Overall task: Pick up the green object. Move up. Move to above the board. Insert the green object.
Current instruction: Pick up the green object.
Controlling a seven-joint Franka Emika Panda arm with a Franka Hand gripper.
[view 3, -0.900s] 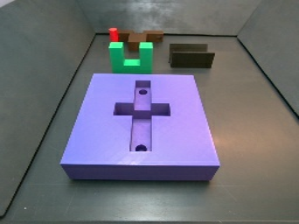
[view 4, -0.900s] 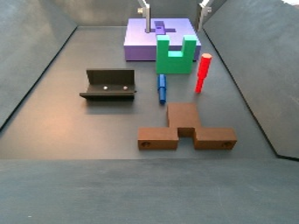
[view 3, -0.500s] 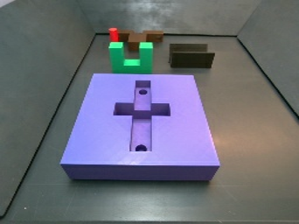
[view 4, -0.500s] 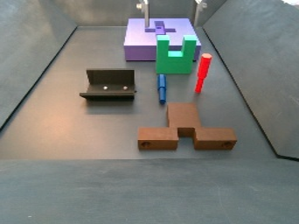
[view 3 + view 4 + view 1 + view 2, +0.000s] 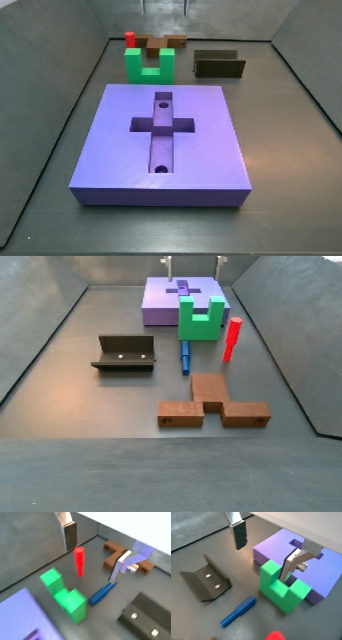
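Observation:
The green object has to go into the board's hole, so the robot's gripper should next pick it up by its upright peg nearest the dark fixture (image 5: 167,60) (image 5: 75,602).
The green object (image 5: 151,66) stands upright on the floor just beyond the far end of the purple board (image 5: 214,150), its two prongs pointing up. It also shows in a side view (image 5: 199,322) and in both wrist views (image 5: 63,594) (image 5: 281,589). My gripper (image 5: 264,552) is open and empty, high above the green object. Its two fingers stand wide apart in both wrist views (image 5: 93,554). In a side view only the gripper's fingertips (image 5: 166,262) show at the upper edge. The board's cross-shaped recess holds nothing.
A red peg (image 5: 231,339) stands beside the green object. A blue peg (image 5: 186,354) lies on the floor. A brown block (image 5: 211,403) lies further from the board. The dark fixture (image 5: 124,352) stands to one side. Grey walls ring the floor.
The gripper has moved across towards the board: in one side view its fingertips have come into view at the upper edge. The green object and the board have not moved.

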